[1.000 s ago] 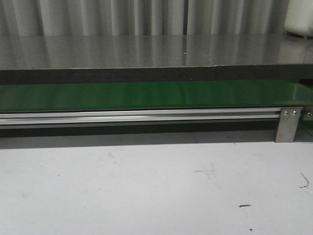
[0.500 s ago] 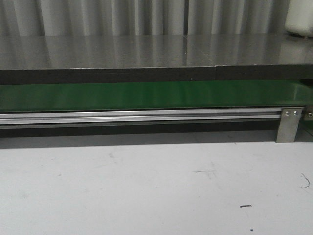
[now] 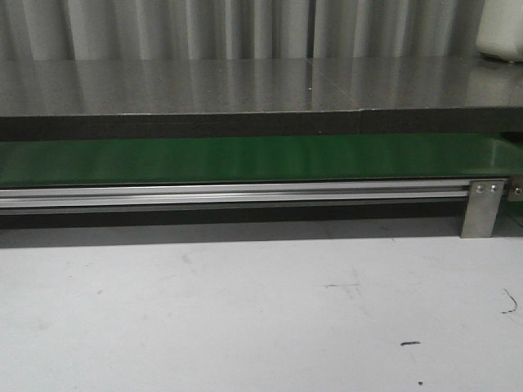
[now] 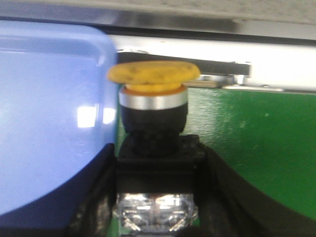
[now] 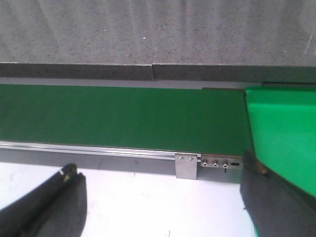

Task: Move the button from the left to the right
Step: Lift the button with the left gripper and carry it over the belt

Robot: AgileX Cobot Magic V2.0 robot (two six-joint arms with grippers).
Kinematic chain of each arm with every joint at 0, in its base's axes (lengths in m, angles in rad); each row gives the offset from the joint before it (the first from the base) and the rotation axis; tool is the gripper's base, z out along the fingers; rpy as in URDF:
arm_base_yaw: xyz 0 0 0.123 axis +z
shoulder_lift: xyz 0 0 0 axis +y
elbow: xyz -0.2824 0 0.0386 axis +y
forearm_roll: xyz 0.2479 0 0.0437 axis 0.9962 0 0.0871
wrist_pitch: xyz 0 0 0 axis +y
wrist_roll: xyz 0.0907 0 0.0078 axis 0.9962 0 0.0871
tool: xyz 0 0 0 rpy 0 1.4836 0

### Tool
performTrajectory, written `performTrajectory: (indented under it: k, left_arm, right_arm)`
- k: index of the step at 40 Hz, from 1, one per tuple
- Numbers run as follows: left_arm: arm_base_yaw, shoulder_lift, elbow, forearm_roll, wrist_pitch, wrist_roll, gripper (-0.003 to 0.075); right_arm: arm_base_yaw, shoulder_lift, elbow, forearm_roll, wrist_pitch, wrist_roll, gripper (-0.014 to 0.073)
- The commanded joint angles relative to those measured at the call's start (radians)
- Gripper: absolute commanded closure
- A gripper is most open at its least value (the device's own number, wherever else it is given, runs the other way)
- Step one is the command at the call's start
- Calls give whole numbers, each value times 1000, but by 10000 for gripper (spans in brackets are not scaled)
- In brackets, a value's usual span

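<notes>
My left gripper holds the button and should keep holding it, because the button still hangs above the green belt's edge (image 4: pixel 205 116) beside the tray. I should lower it about 6 cm first, then let go of the button.
In the left wrist view the button (image 4: pixel 154 123), with a black boxy body, a silver ring and a round orange-yellow cap, stands between the two black fingers (image 4: pixel 94 197) of my left gripper (image 4: pixel 155 197). The jaws press on its black body from both sides. It is over the green belt (image 4: pixel 256 143), beside a blue tray (image 4: pixel 49 108). My right gripper (image 5: pixel 158 197) is open and empty over the white table, short of the green belt (image 5: pixel 123 116). Neither gripper nor the button shows in the front view, where the belt (image 3: pixel 245 159) runs bare.
An aluminium rail (image 3: pixel 229 194) with a metal bracket (image 3: pixel 482 208) edges the belt in front. A dark grey shelf (image 3: pixel 245 86) lies behind the belt. A bright green tray (image 5: pixel 284 133) sits at the belt's right end. A white container (image 3: pixel 500 28) stands at the back right.
</notes>
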Motion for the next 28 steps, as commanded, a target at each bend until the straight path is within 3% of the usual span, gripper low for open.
performTrajectory:
  k: [1,7,21,24,28]
  left_arm:
    - [-62,-71,-6,35,39,-44,552]
    - [-130,-72,66,181,39,-119,552]
    - [-137,-78,171,129,39,-136,533]
    - [-137,-78,171,123,39,-136,470]
    - [-137,-81,171,110,39,-136,323]
  right_arm:
    - [2,7,-37,2,-71,-6,-53]
    - [2,7,-37,2,-71,-6,-53]
    - [2,7,-37,2,-71,-6,-53]
    - [2,7,-37,2,-71,-6,-53]
    - [2,7,-37,2,-71,-6,-53]
